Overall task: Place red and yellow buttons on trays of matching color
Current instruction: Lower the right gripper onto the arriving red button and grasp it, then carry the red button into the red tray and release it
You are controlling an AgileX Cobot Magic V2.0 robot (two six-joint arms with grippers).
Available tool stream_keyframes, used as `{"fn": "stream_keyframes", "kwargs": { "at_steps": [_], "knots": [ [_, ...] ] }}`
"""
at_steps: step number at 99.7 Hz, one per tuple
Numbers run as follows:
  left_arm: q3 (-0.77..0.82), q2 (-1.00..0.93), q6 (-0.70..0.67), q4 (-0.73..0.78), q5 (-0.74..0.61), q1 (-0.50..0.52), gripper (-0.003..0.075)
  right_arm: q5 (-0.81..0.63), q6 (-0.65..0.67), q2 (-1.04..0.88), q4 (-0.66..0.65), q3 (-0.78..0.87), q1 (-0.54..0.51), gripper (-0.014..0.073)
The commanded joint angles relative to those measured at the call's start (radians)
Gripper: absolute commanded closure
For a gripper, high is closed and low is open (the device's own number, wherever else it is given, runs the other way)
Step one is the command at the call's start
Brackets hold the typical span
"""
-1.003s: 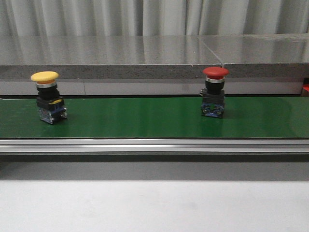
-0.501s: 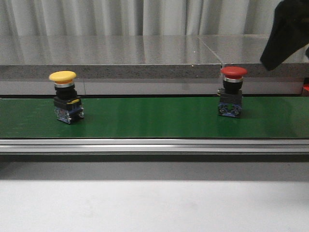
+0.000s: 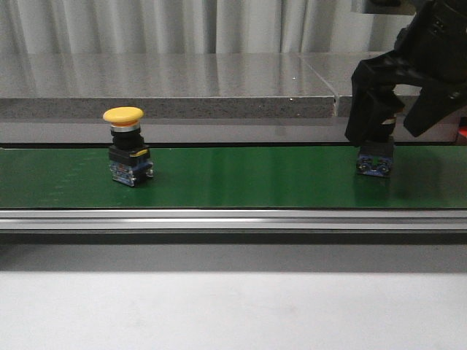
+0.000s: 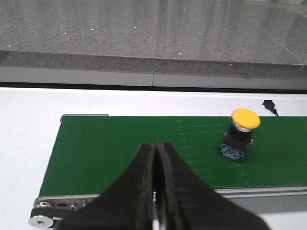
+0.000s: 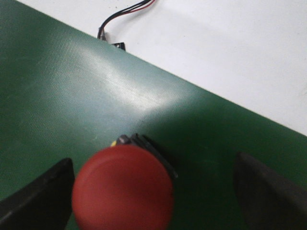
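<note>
My right gripper's fingers reach down around the cap, above the blue base. My right gripper needs to close on the red cap (image 5: pixel 123 194) now.
A yellow button (image 3: pixel 124 115) on a black and blue base stands upright on the green belt (image 3: pixel 241 179), left of centre; the left wrist view shows the yellow button (image 4: pixel 244 120) off to one side of my shut left gripper (image 4: pixel 156 146). The red button (image 5: pixel 123 189) stands on the belt at the right; in the front view only its blue base (image 3: pixel 375 163) shows below my right gripper (image 3: pixel 390 109). The right gripper (image 5: pixel 153 187) is open and straddles the red cap, one finger (image 5: pixel 41 196) close beside it, the other finger (image 5: pixel 268 191) well apart. The edge of a red tray is in view at the far right.
A grey stone ledge (image 3: pixel 182 84) runs behind the belt. An aluminium rail (image 3: pixel 233 219) edges the belt's front, with a white tabletop (image 3: pixel 233 310) nearer. A thin cable with a plug (image 5: pixel 115 24) lies on the white surface beyond the belt.
Both buttons have ridden the belt to the right. My right arm has come down from the upper right and now sits over the red button, hiding its cap in the front view.
</note>
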Motion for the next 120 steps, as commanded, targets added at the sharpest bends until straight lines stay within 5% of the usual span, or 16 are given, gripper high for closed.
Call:
{"fn": "stream_keyframes", "kwargs": {
  "at_steps": [1,7,22,29,62,120],
  "knots": [
    [-0.027,0.008,-0.002,-0.019,-0.066,-0.010,0.0739,-0.035,-0.015,-0.020,0.015,-0.049,-0.001,-0.0015],
    [-0.027,0.008,-0.002,-0.019,-0.066,-0.010,0.0739,-0.030,-0.015,-0.014,0.015,-0.057,-0.001,0.0071],
    [-0.027,0.008,-0.002,-0.019,-0.066,-0.010,0.0739,0.022,-0.015,-0.018,0.015,-0.077,-0.006,0.0440],
    [-0.027,0.008,-0.002,-0.019,-0.066,-0.010,0.0739,0.070,-0.015,-0.018,0.015,-0.107,-0.017,0.0520],
    [-0.027,0.008,-0.002,-0.019,-0.066,-0.010,0.0739,0.222,-0.015,-0.018,0.013,-0.353,-0.236,0.0524],
    [-0.027,0.008,-0.002,-0.019,-0.066,-0.010,0.0739,0.140,0.085,0.126,0.035,-0.474,-0.785,0.0524]
  ]
}}
